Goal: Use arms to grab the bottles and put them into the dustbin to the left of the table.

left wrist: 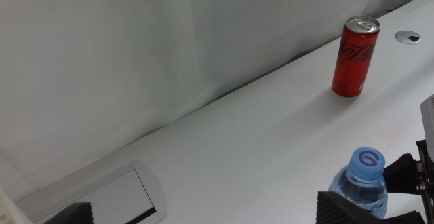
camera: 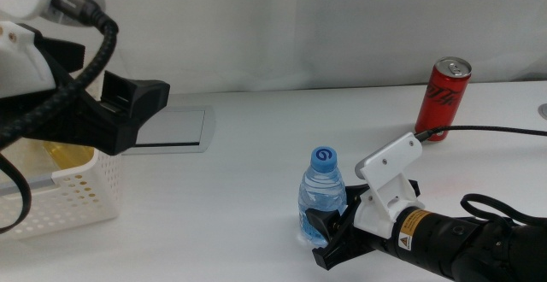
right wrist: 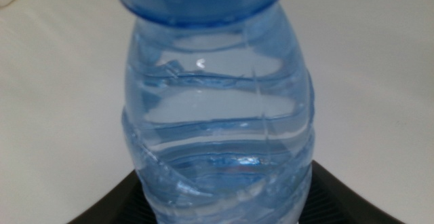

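Note:
The bottle's lower body is already covered by my right gripper's fingers, so my left gripper should next pick up the bottle by its upper body under the cap (camera: 322, 182) (left wrist: 360, 189).
A small clear water bottle (camera: 322, 190) with a blue cap stands upright on the white table (camera: 256, 188), at its front middle. My right gripper (camera: 325, 231) comes in from the right and is shut on the bottle's lower body. The right wrist view is filled by the bottle (right wrist: 217, 115), with a dark jaw pressed against each side. A slim red can (camera: 443, 99) stands at the back right, untouched. My left gripper (camera: 135, 107) hangs open and holds nothing, above the white perforated basket (camera: 81, 192) at the left. Something yellow (camera: 67, 154) lies inside the basket.
A grey inset plate (camera: 171, 128) sits near the table's rear edge, just right of the left gripper. A round cable hole (left wrist: 409, 37) lies beyond the can (left wrist: 354, 56). The right arm's black cable (camera: 496, 130) runs past the can's base.

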`<state>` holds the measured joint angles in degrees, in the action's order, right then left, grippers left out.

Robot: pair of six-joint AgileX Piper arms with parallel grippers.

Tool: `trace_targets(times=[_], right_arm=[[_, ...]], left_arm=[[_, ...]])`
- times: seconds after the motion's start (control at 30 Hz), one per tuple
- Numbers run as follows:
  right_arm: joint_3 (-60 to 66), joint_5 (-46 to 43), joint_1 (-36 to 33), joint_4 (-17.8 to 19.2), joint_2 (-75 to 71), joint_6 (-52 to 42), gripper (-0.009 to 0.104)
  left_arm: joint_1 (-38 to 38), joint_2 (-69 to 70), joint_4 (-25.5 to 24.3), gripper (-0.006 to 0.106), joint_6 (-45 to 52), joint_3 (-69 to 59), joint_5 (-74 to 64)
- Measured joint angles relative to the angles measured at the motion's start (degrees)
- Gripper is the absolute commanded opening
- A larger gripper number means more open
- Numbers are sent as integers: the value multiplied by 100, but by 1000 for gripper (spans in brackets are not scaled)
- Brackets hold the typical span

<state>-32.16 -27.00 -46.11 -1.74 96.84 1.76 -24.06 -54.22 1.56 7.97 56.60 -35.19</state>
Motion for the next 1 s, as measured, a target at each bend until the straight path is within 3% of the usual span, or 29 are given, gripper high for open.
trace_targets(times=[0.03, 0.1, 0.13, 0.2, 0.23, 0.6, 0.9, 1.0], right_arm=[[0, -14, 0, 0, 13, 0, 0], [0, -13, 0, 10, 13, 18, 57], [0, -13, 0, 10, 13, 30, 73], [0, -26, 0, 10, 13, 93, 99], [-9, -38, 0, 10, 13, 93, 103], [-13, 1020, 0, 71, -1117, 103, 103], [-22, 3438, 227, 71, -3387, -7, 103], [-22, 4817, 997, 174, -4460, -7, 103]], left_arm=[[0, 0, 0, 85, 0, 0, 0], [0, 0, 0, 85, 0, 0, -11], [0, 0, 0, 85, 0, 0, -11], [0, 0, 0, 85, 0, 0, -23], [0, 0, 0, 85, 0, 0, -23], [0, 0, 0, 85, 0, 0, -23], [0, 0, 0, 85, 47, 0, -23], [0, 0, 0, 85, 47, 0, -23]])
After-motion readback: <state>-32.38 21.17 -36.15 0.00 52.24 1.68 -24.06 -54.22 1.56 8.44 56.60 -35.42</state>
